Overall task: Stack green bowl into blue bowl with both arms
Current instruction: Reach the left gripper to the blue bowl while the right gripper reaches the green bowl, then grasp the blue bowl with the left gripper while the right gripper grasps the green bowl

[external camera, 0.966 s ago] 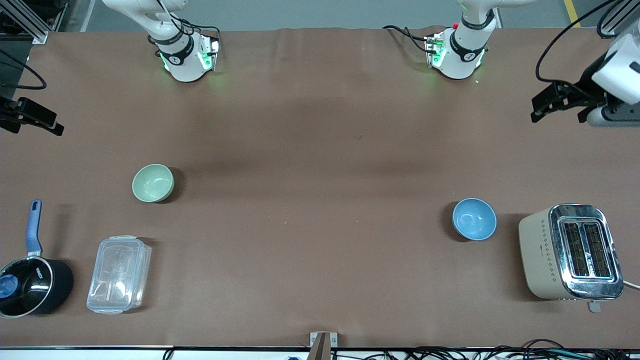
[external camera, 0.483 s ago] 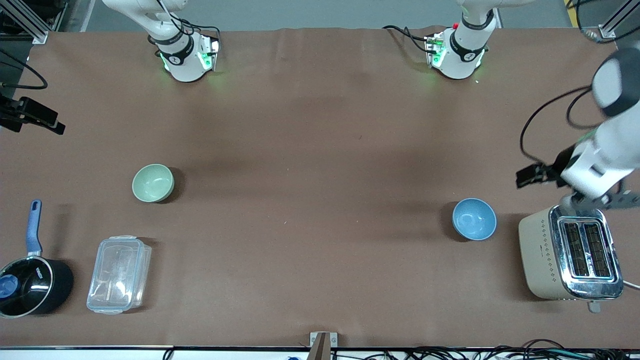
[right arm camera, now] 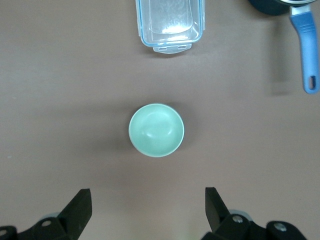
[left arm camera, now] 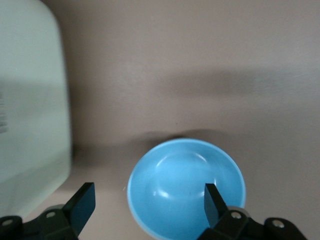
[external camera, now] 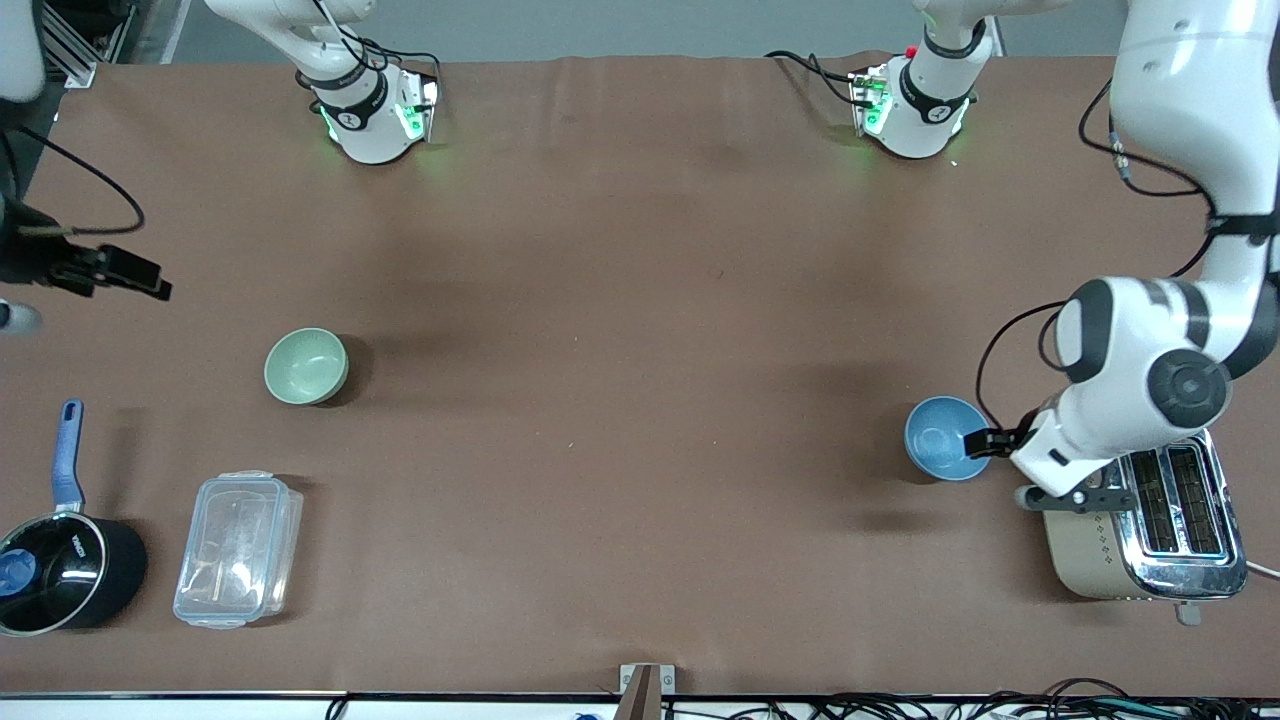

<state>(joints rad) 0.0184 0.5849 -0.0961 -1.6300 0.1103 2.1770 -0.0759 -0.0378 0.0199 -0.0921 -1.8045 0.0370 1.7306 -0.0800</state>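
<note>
The green bowl should be stacked into the blue bowl, so my right gripper should next grip the green bowl by its rim [external camera: 306, 330].
The pale green bowl [external camera: 306, 366] stands upright on the brown table toward the right arm's end; it also shows in the right wrist view [right arm camera: 156, 130]. The sky-blue bowl [external camera: 945, 438] stands toward the left arm's end, beside the toaster, and takes up the lower middle of the left wrist view [left arm camera: 186, 187]. My left gripper [external camera: 985, 442] is open and empty, low over the blue bowl's toaster-side rim, with one fingertip [left arm camera: 212, 200] over the bowl and the gripper [left arm camera: 149, 202] straddling its edge. My right gripper [external camera: 120, 272] [right arm camera: 147, 207] is open and empty, up in the air over the table's end, apart from the green bowl.
A cream and chrome toaster [external camera: 1140, 505] stands right beside the blue bowl, partly under the left arm. A clear plastic lidded box [external camera: 238, 548] and a black saucepan with a blue handle [external camera: 60, 570] lie nearer to the front camera than the green bowl.
The left arm has swung down from the table's end to just over the blue bowl. The right gripper has shifted a little toward the green bowl. Both bowls stayed put.
</note>
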